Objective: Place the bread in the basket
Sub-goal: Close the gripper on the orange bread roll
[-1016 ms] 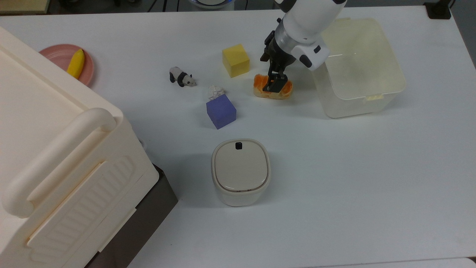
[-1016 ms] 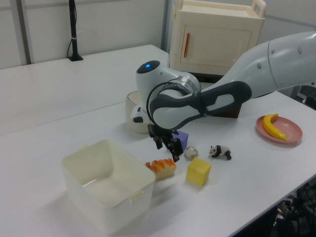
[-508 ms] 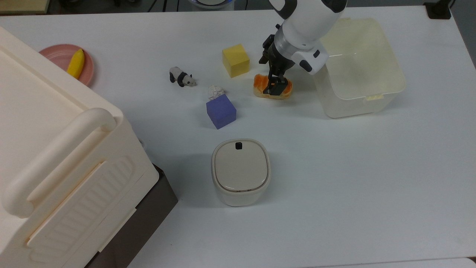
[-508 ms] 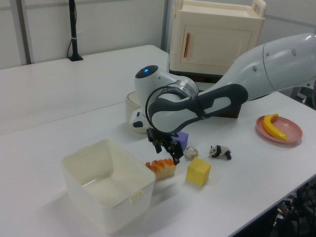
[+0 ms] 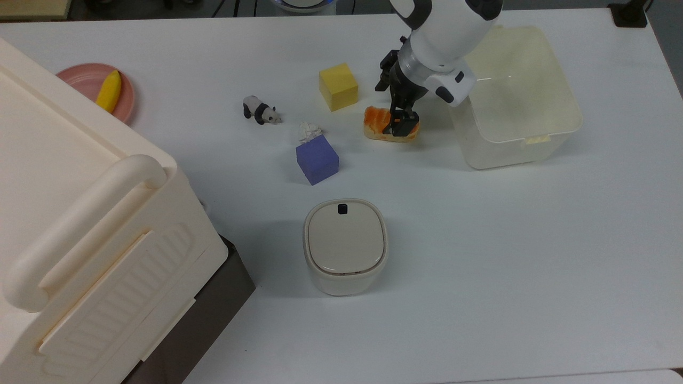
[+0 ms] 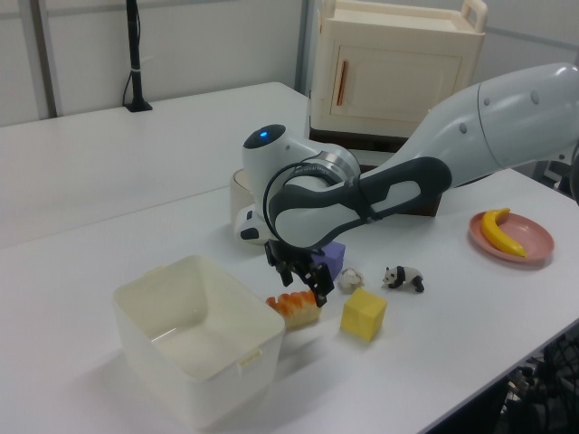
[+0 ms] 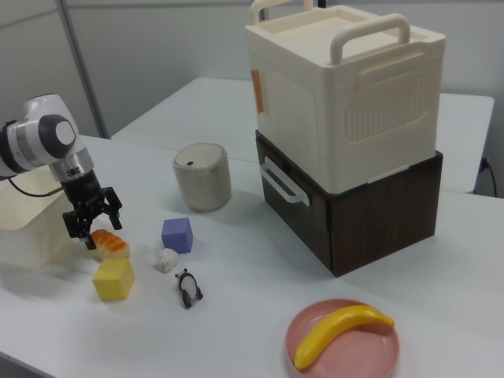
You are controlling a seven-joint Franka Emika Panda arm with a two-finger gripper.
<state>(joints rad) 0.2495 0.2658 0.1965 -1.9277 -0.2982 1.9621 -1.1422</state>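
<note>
The bread needs to go in the basket, so the robot's gripper should next grip the small orange-brown loaf across its body.
The bread is a small orange-brown loaf with cream sides, lying on the white table just off the top view's left of the basket. My gripper points down over the loaf's end nearest the basket. It is open, one finger on each side of the loaf. In the left view the gripper sits low on the bread, beside the basket. The right view has the gripper spread above the bread. The translucent cream basket holds nothing.
A yellow cube stands close to the bread on the top view's left. Further left are a purple cube, a crumpled white lump and a toy panda. A lidded beige bin, a big cream handled box and a banana on a pink plate are apart.
The gripper has shifted slightly toward the basket end of the bread and sunk lower around it. The bread and the other things have not moved.
</note>
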